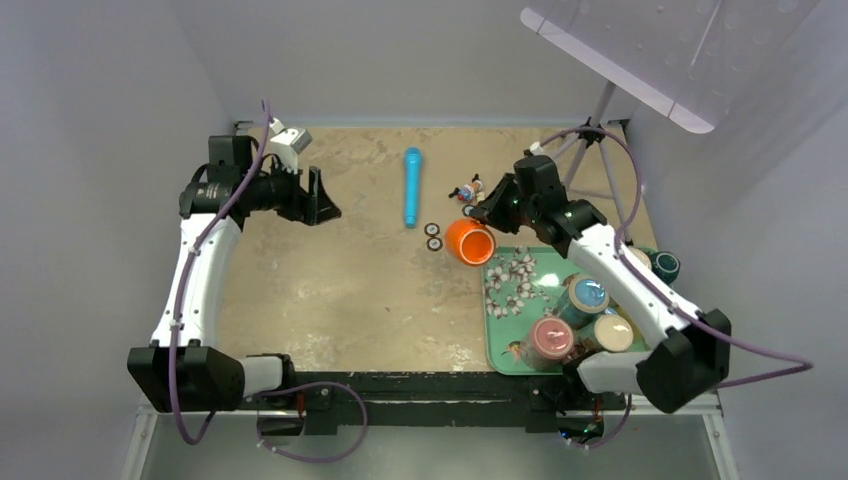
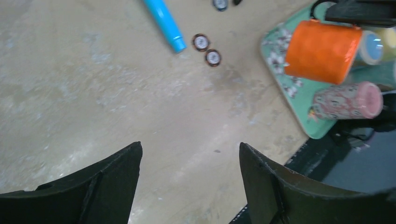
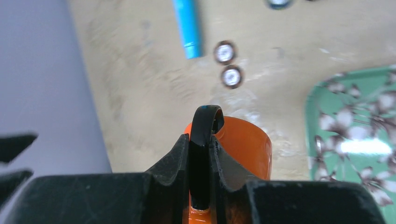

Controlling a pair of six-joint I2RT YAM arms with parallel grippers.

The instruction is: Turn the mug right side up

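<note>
My left gripper grabs the mug's open rim (image 1: 467,258) (image 2: 348,61) next, to set it upright, while my right gripper holds the handle.
The orange mug (image 1: 469,241) with a black handle (image 3: 204,140) hangs tilted on its side above the table, just left of the green tray. My right gripper (image 3: 201,140) is shut on the mug's handle and holds it up; in the top view it (image 1: 488,214) sits behind the mug. The mug also shows in the left wrist view (image 2: 322,51), lying sideways in the air. My left gripper (image 2: 189,151) is open and empty, far to the left (image 1: 318,200), above bare table.
A green flowered tray (image 1: 508,296) at the right holds several jars. A blue tube (image 1: 411,186) lies at the back middle, two small round caps (image 1: 433,236) beside the mug, and a small toy (image 1: 465,191) behind it. A tripod stands at the back right.
</note>
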